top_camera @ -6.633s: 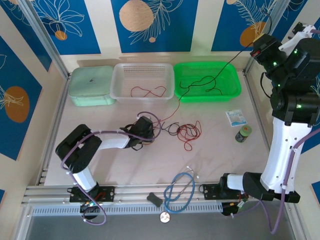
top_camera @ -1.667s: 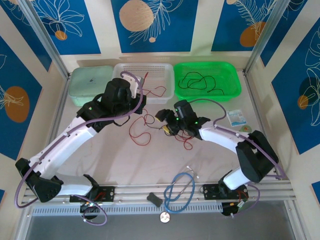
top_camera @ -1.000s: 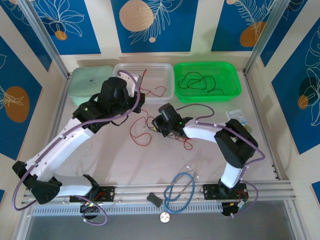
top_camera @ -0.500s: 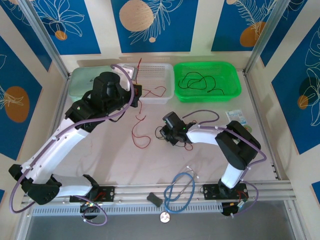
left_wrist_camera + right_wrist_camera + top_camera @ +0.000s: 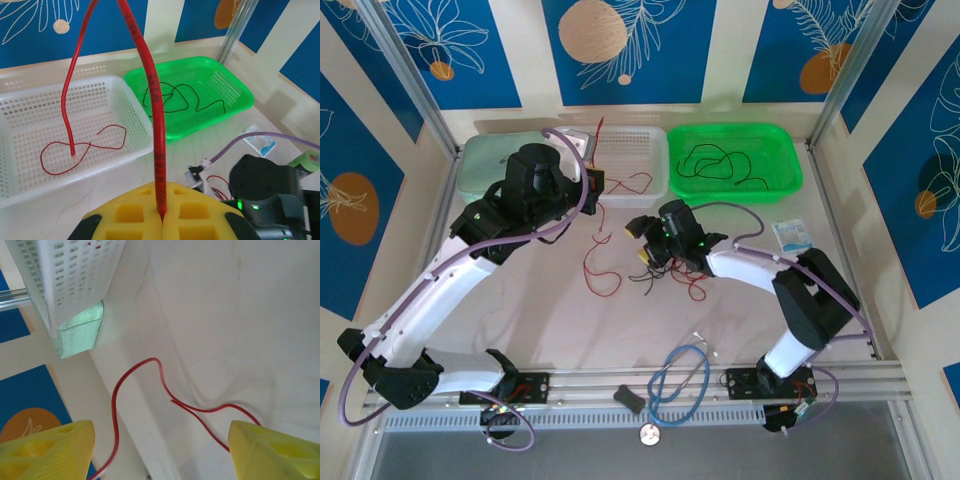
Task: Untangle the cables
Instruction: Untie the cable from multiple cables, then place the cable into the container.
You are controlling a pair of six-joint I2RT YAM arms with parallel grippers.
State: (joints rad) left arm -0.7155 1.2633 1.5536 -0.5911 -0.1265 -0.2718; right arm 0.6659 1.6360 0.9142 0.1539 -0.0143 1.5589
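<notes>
The robot's right gripper next needs to grab the red cable by its loose part, which is free of the black cables, to untangle the red cable alone.
My left gripper (image 5: 593, 188) (image 5: 162, 220) is shut on a red cable (image 5: 152, 100), held above the table beside the white basket (image 5: 565, 165). One end of this cable sticks up past the jaws; the rest hangs down to the table as a loose loop (image 5: 587, 262). My right gripper (image 5: 640, 243) (image 5: 160, 436) stands open low over the table, with a red cable (image 5: 160, 371) lying between its fingers, untouched. A small tangle of red and black cables (image 5: 672, 272) lies just under the right arm's wrist. One red cable (image 5: 632, 183) lies in the white basket, one black cable (image 5: 718, 160) in the green basket (image 5: 788, 150).
A mint lidded box (image 5: 490, 170) stands left of the white basket. A thick blue looped tube (image 5: 676, 378) lies near the front rail, a small packet (image 5: 790, 235) at the right. Metal frame posts border the table.
My right gripper has opened and moved down low over the table. The left arm raised the red cable toward the white basket.
</notes>
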